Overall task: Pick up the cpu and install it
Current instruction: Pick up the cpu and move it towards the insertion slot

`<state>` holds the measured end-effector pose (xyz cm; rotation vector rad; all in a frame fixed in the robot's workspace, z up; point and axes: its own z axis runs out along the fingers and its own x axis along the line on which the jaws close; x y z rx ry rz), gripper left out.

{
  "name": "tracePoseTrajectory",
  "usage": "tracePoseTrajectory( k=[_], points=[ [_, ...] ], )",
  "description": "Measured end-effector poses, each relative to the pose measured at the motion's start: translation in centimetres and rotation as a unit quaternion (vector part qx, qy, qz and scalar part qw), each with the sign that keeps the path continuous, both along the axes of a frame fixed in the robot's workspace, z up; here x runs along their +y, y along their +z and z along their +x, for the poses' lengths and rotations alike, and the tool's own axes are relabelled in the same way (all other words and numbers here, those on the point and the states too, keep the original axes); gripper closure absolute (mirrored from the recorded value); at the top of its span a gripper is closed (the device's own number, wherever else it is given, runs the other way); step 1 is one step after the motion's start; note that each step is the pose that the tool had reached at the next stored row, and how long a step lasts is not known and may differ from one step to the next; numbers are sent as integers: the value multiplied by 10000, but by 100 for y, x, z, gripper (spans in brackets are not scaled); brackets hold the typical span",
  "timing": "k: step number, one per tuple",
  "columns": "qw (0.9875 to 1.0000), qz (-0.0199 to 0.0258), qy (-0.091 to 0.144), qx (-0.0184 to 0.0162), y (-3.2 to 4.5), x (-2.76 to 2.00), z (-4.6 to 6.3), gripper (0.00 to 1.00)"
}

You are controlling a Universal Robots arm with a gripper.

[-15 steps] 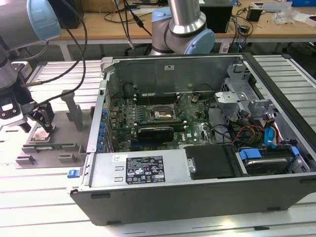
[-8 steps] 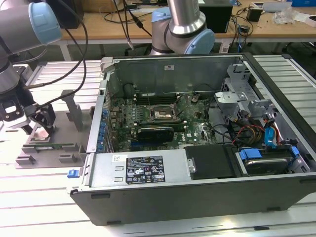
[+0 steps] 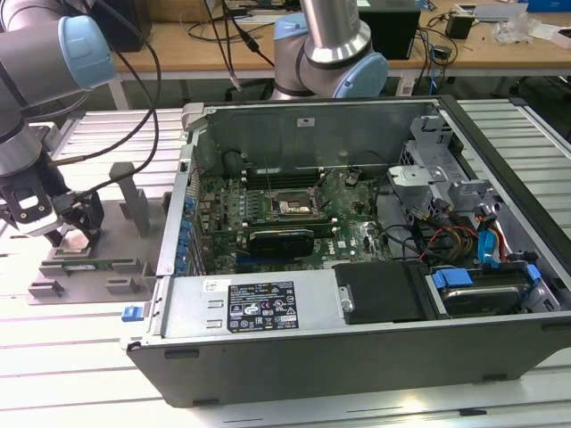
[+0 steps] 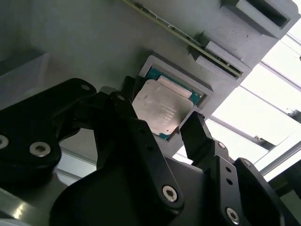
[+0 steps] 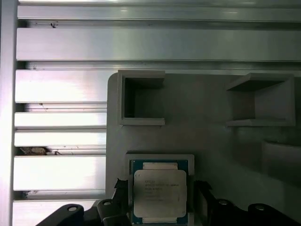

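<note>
I will install the cpu in the dark square socket [image 3: 293, 207], so my gripper will first grab the cpu by its opposite side edges.
The cpu [image 4: 159, 109] [image 5: 160, 190], a small square chip with a pale silver top and a green rim, lies flat in a shallow square nest of the grey fixture plate [image 5: 202, 132]. My gripper [image 4: 162, 112] [image 5: 161, 188] hangs right over it. Its black fingers [image 4: 195, 134] stand one on each side of the nest, apart from the chip's edges, so it is open. In the exterior view my gripper [image 3: 76, 227] sits low over the fixture plate [image 3: 134, 214] at that view's left. The dark square socket [image 3: 293, 207] lies on the green motherboard [image 3: 259, 201] inside the computer case.
The open computer case [image 3: 357, 357] takes up the middle and the exterior view's right, with a power supply [image 3: 259, 303], cables and drive bays inside. A long thin memory stick [image 4: 188, 40] rests in a slot on the fixture. Upright grey blocks [image 3: 129, 192] stand on the plate.
</note>
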<state>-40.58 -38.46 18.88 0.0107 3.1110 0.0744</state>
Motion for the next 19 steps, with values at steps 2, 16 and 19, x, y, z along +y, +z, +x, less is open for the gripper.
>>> tracePoseTrajectory(
  k=[2, 16, 19],
  points=[
    [10000, 0, 0, 0, -2, 0, 0, 34],
    [10000, 0, 0, 0, 39, 6, 0, 45],
    [10000, 1, 0, -2, 50, 6, 0, 45]
  ],
)
